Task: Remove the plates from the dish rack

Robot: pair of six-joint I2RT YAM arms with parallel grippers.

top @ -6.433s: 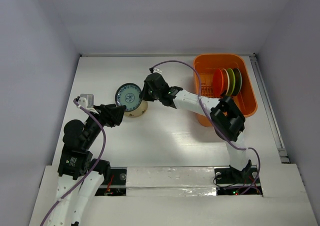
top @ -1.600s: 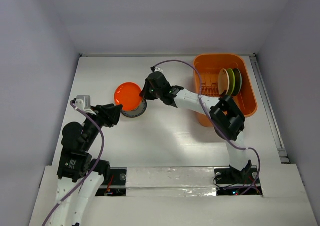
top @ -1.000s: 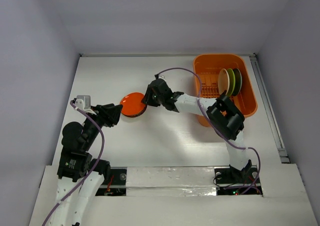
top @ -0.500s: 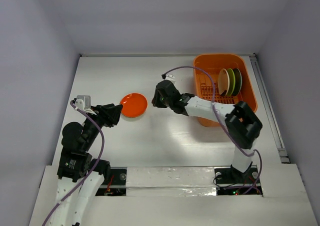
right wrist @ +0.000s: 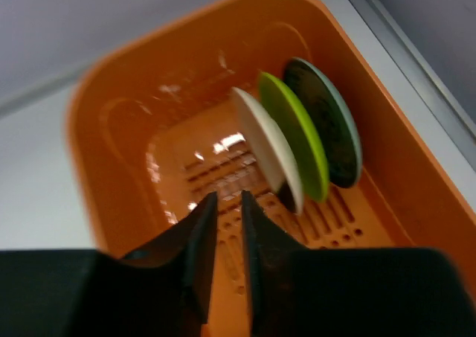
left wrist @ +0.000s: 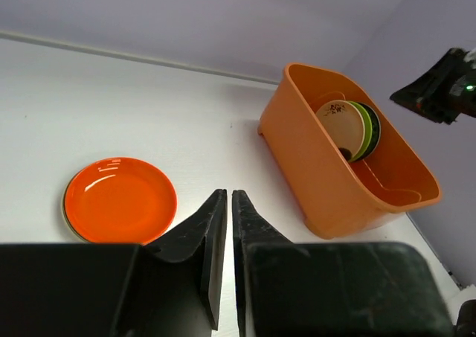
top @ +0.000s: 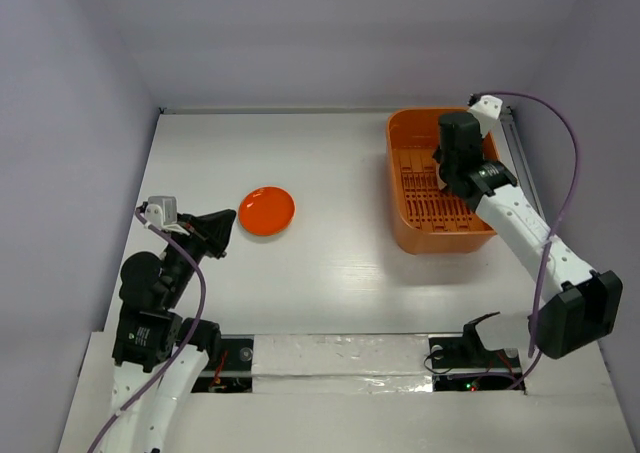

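Observation:
My right gripper grabs the cream plate by its exposed rim (top: 440, 177) next, leaving the plate's base free to lie on the red-orange plate (top: 267, 210).
The orange dish rack (top: 440, 235) stands at the right of the table. In the right wrist view three plates stand on edge in the rack (right wrist: 111, 136): cream (right wrist: 266, 149), yellow-green (right wrist: 296, 135) and a dark one (right wrist: 329, 121). My right gripper (top: 449, 176) hovers over the rack, left of the plates, jaws nearly together and empty (right wrist: 229, 197). A red-orange plate (top: 267, 210) lies flat at centre-left on top of other plates, whose thin rim shows under it (left wrist: 65, 219). My left gripper (top: 224, 225) is shut and empty just left of it (left wrist: 223, 196).
In the left wrist view the rack (left wrist: 320, 181) sits to the right with the cream plate (left wrist: 341, 126) showing, and the right arm (left wrist: 442, 91) is at the far right. A metal rail (top: 535, 213) runs along the table's right edge. White walls enclose the table.
My right arm has swung from the plate stack at centre-left over to the dish rack, leaving the red-orange plate lying on the stack. My left gripper has drawn back slightly.

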